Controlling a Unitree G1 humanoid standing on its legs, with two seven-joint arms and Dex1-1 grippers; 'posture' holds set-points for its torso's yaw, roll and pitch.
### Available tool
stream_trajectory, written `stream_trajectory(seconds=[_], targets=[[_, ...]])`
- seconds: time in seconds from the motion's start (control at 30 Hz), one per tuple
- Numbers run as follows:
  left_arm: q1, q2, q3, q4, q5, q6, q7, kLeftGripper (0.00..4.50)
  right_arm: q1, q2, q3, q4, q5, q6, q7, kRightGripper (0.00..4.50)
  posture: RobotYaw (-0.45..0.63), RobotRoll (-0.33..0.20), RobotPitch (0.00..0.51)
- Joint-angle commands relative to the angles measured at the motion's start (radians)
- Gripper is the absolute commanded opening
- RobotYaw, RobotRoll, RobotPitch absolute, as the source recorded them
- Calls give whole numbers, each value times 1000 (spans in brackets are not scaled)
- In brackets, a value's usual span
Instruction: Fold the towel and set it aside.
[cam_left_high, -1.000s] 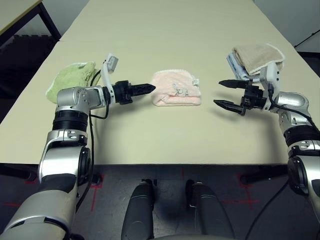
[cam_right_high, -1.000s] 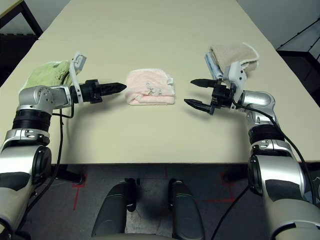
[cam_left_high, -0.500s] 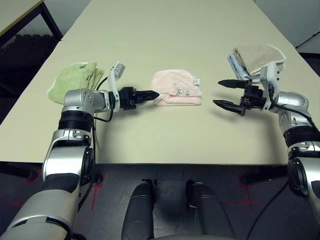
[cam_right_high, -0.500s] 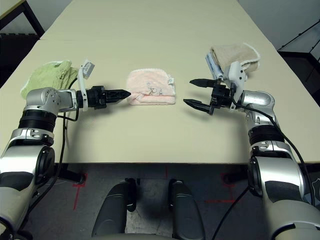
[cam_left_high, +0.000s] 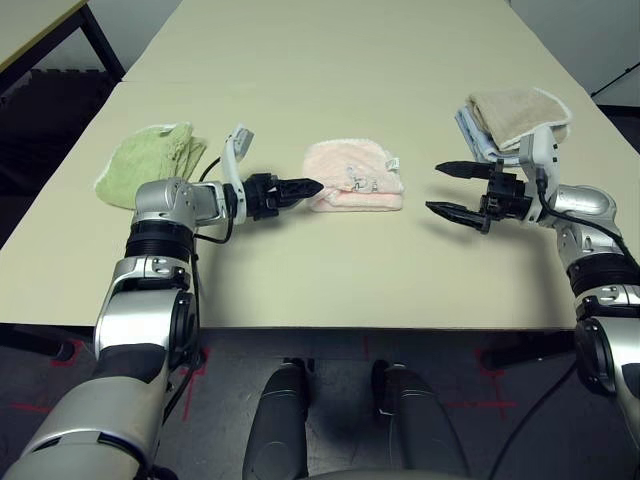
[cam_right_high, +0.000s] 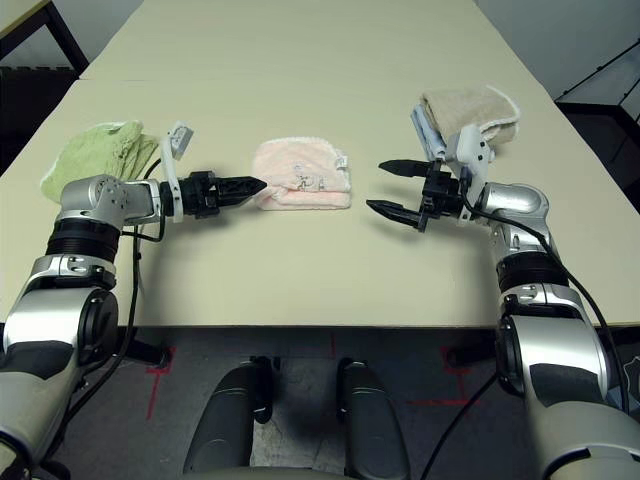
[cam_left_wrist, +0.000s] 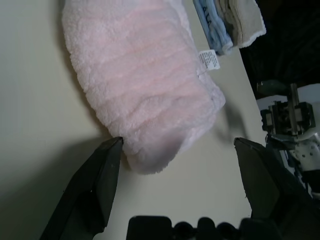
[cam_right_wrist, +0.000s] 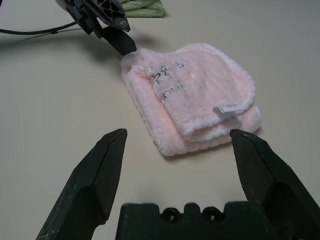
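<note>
The towel lies in a soft packet (cam_left_high: 352, 175) with its folded end standing thick off the table. The left gripper pinches that folded end (cam_left_high: 318, 200) next.
The towel (cam_left_high: 354, 177) is pale pink and lies folded into a small thick packet at the middle of the table (cam_left_high: 330, 270), with a white label at its right end. My left gripper (cam_left_high: 316, 186) is open and low over the table at the towel's left end. In the left wrist view, that end of the towel (cam_left_wrist: 145, 85) reaches in between the spread fingers (cam_left_wrist: 102, 175). My right gripper (cam_left_high: 433, 186) is open a short way to the right of the towel, apart from it, with nothing between its fingers. The right wrist view looks along them at the towel (cam_right_wrist: 190, 102).
A folded light green towel (cam_left_high: 150, 163) lies at the left, behind my left arm. A beige towel on a blue one (cam_left_high: 515, 115) is stacked at the right, behind my right wrist. The table's front edge runs just below both forearms.
My left gripper has moved right along the table until its fingertips reach the towel's left end. The right arm and the towel have stayed still.
</note>
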Motion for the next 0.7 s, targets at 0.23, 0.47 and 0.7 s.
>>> stream_trajectory(seconds=[0.23, 0.47, 0.7], targets=[[-54, -37, -8, 122, 33, -46, 6, 4500, 56, -21, 4, -80, 23, 35, 4, 4456, -33, 0, 213], [-62, -26, -30, 170, 74, -81, 1, 4500, 63, -23, 4, -108, 28, 50, -2, 4456, -31, 0, 226], [-69, -54, 11, 190, 61, -114, 37, 4500, 79, -15, -6, -154, 54, 88, -21, 4456, -38, 0, 248]])
